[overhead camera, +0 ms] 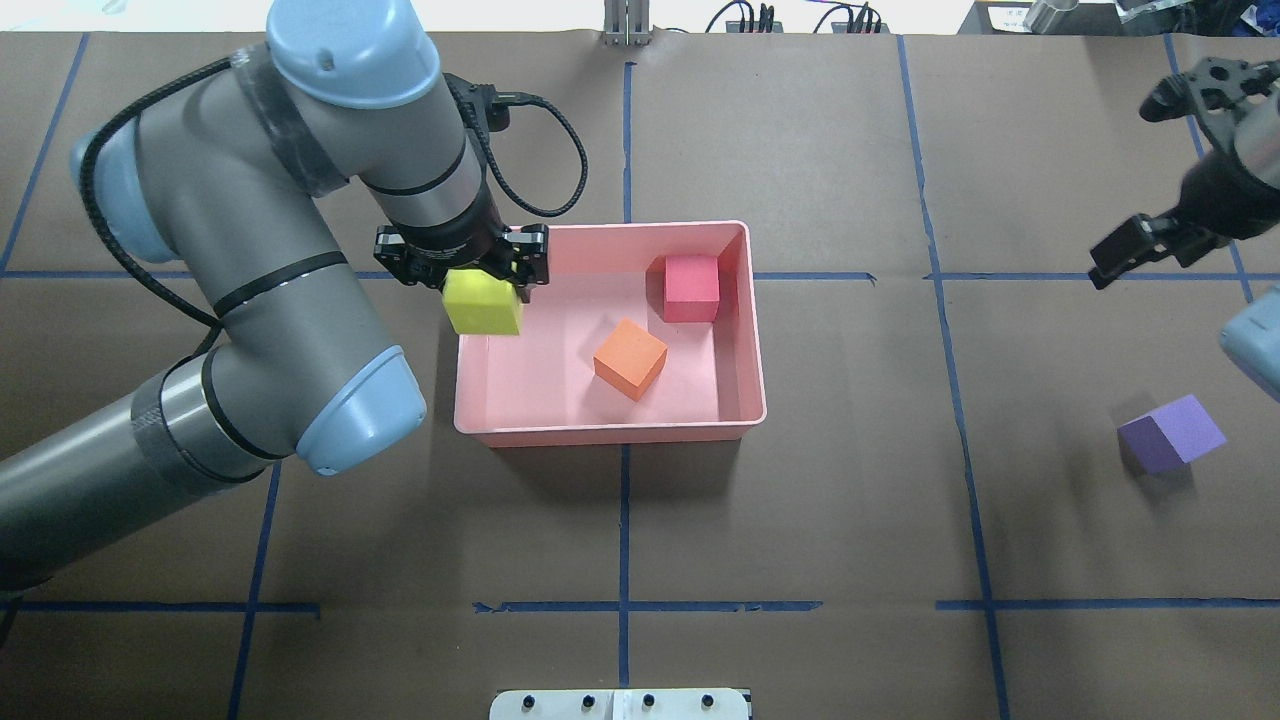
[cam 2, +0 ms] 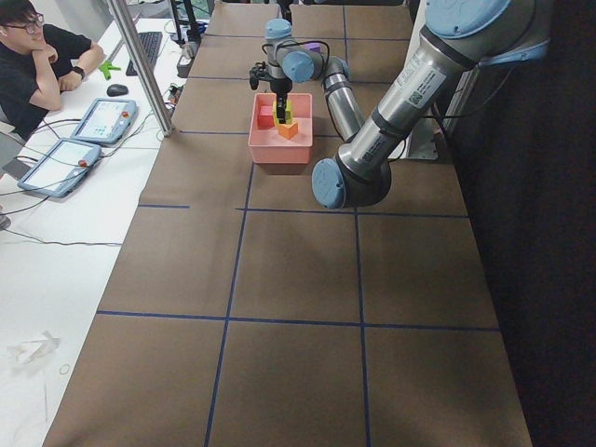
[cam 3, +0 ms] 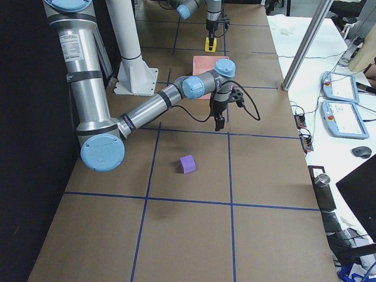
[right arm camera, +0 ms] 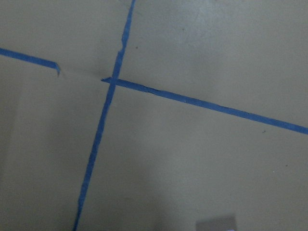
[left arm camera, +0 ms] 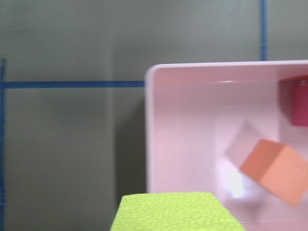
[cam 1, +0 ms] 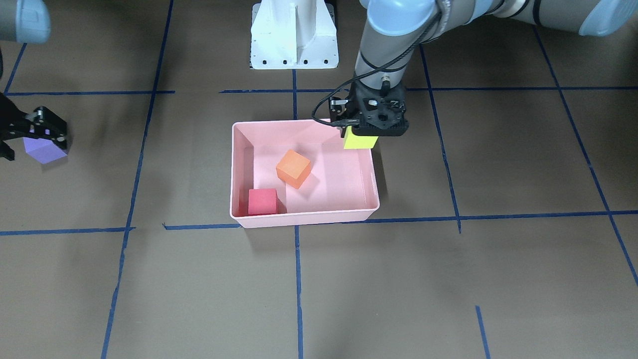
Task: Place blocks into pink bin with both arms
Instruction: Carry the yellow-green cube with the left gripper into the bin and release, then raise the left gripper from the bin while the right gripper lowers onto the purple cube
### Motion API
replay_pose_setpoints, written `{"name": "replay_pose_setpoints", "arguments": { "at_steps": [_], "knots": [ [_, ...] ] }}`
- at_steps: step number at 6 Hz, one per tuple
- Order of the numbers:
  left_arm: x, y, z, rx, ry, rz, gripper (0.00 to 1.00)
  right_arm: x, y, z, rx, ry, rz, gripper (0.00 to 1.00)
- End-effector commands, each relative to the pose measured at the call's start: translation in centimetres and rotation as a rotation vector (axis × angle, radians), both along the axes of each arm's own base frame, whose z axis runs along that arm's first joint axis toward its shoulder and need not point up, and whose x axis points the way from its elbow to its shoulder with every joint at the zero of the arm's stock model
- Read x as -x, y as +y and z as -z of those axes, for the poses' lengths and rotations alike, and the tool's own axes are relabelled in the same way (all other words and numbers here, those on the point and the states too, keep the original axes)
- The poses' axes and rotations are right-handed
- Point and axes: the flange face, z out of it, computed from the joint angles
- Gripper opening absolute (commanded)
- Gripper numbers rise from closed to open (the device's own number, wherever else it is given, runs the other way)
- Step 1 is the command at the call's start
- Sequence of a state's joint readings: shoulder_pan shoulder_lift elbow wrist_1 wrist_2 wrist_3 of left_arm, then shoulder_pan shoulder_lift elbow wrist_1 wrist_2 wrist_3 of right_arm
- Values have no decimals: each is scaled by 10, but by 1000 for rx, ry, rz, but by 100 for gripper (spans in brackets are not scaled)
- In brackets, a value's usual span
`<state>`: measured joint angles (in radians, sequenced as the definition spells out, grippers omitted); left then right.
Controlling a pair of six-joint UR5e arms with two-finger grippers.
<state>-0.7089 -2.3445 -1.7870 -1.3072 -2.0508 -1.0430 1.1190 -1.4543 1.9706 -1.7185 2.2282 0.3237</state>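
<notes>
I need to grab the purple block by its opposite sides with my right gripper next, so that I can place it into the pink bin (cam 1: 303,173).
The pink bin (overhead camera: 610,433) sits mid-table and holds the orange block (overhead camera: 630,358) and the red block (overhead camera: 691,287). My left gripper (overhead camera: 481,274) is shut on the yellow-green block (overhead camera: 483,304) and holds it above the bin's corner; the left wrist view shows that block (left arm camera: 178,211) over the bin's rim (left arm camera: 149,134). The purple block (overhead camera: 1170,432) lies on the table far to the right. My right gripper (overhead camera: 1125,190) is open and empty, raised above the table, beyond the purple block. In the front view it (cam 1: 30,137) hangs above that block (cam 1: 45,150).
The white pedestal base (cam 1: 294,35) stands behind the bin on the robot's side. Blue tape lines (overhead camera: 625,605) cross the brown table cover. An operator (cam 2: 37,56) sits at a side desk with tablets (cam 2: 84,140).
</notes>
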Motion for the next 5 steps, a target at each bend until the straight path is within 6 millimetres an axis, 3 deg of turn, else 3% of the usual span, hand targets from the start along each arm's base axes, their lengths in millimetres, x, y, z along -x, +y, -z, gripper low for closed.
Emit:
{"name": "replay_pose_setpoints", "arguments": {
  "at_steps": [1,3,5],
  "knots": [
    [0,1,-2,-34,-2,-25,100,-25,46,-68,-40,-12,5,100],
    [1,0,-5,-44,8,-22,100,-41,80,-122,-56,-18,5,100],
    [0,2,-4,-46,14,-23,100,-28,74,-159,-68,-40,-5,100]
  ]
}}
